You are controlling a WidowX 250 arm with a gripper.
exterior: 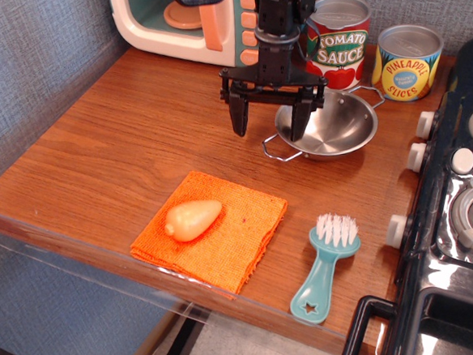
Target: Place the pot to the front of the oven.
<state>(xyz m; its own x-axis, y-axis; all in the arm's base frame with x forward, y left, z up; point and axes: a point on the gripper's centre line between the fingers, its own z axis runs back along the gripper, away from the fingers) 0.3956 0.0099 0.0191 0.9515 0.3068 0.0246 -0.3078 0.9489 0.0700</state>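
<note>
My gripper grabs the pot (pixel 334 127) by its rim (pixel 282 121) next, to place it at the front of the oven.
The shiny steel pot (pixel 334 127) with two wire loop handles sits on the wooden table, right of centre. My black gripper (pixel 267 126) is open and straddles the pot's left rim: one finger is inside the bowl, the other outside on the left, low over the wood. The white and teal oven (pixel 189 18) with a pink handle stands at the back, up and left of the pot. A tan plate shows inside it.
A tomato sauce can (pixel 337 36) and a pineapple slices can (pixel 406 62) stand just behind the pot. An orange cloth (pixel 212 230) with a pale yellow food item (pixel 192 219) lies at the front. A teal brush (pixel 324 267) lies right of it. The black stove (pixel 452 235) fills the right edge.
</note>
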